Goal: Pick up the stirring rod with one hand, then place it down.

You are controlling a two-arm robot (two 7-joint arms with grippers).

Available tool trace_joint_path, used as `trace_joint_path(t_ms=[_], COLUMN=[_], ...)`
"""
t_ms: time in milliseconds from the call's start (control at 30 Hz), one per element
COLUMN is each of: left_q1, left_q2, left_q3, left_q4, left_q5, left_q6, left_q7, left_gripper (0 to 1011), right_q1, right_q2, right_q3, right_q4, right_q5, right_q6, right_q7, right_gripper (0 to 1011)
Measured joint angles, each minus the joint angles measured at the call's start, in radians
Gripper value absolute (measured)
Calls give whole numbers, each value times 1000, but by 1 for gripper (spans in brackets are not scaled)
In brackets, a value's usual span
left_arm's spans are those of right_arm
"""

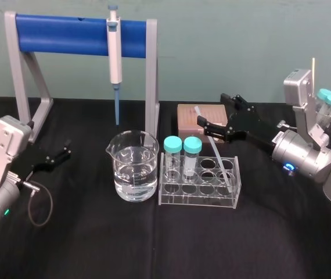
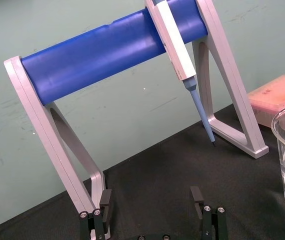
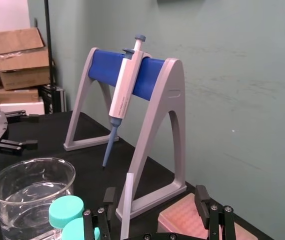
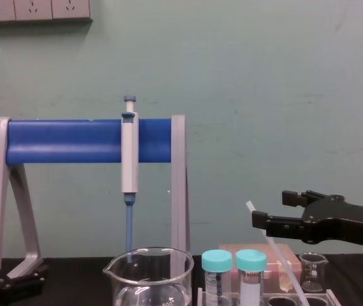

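I need to grab the rod by its upper part (image 4: 269, 240) with my right gripper next, because the rod's lower end is in the rack beside the capped tubes.
The stirring rod (image 1: 216, 154) is a thin translucent white stick. It leans in the clear tube rack (image 1: 200, 199), lower end in a rack hole and upper end tilted back toward the pink box. My right gripper (image 1: 212, 109) is open around the rod's upper part. In the right wrist view the rod (image 3: 124, 205) stands between the fingers, close to one finger (image 3: 108, 198) and well apart from the other. The chest view shows the rod (image 4: 277, 255) slanting up to the right gripper (image 4: 269, 208). My left gripper (image 1: 58, 156) rests open and empty at the table's left, also seen as the left gripper (image 2: 151, 199).
A glass beaker (image 1: 133, 165) of water stands left of the rack. Two teal-capped tubes (image 1: 182, 146) sit in the rack's left holes. Behind, a white-and-blue pipette (image 1: 114, 52) hangs on a blue-barred stand (image 1: 151, 75). A pink tip box (image 1: 190, 116) lies behind the rack.
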Motion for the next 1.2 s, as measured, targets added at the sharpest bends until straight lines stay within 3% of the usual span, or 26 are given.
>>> trace_joint_path(t_ms=[533,1200], left_q1=[0,0], left_q2=[0,0], left_q3=[0,0], left_q4=[0,0], left_q5=[0,0], left_q6=[0,0], left_q7=[0,0], left_gripper=[1000,1000], right_q1=[47,49], right_q2=[-30,-31], right_q3=[-17,-22], right_q4=[84,88], right_q5=[26,31], right_q6=[18,49], right_q7=[78,69], right_gripper=[1003,1003])
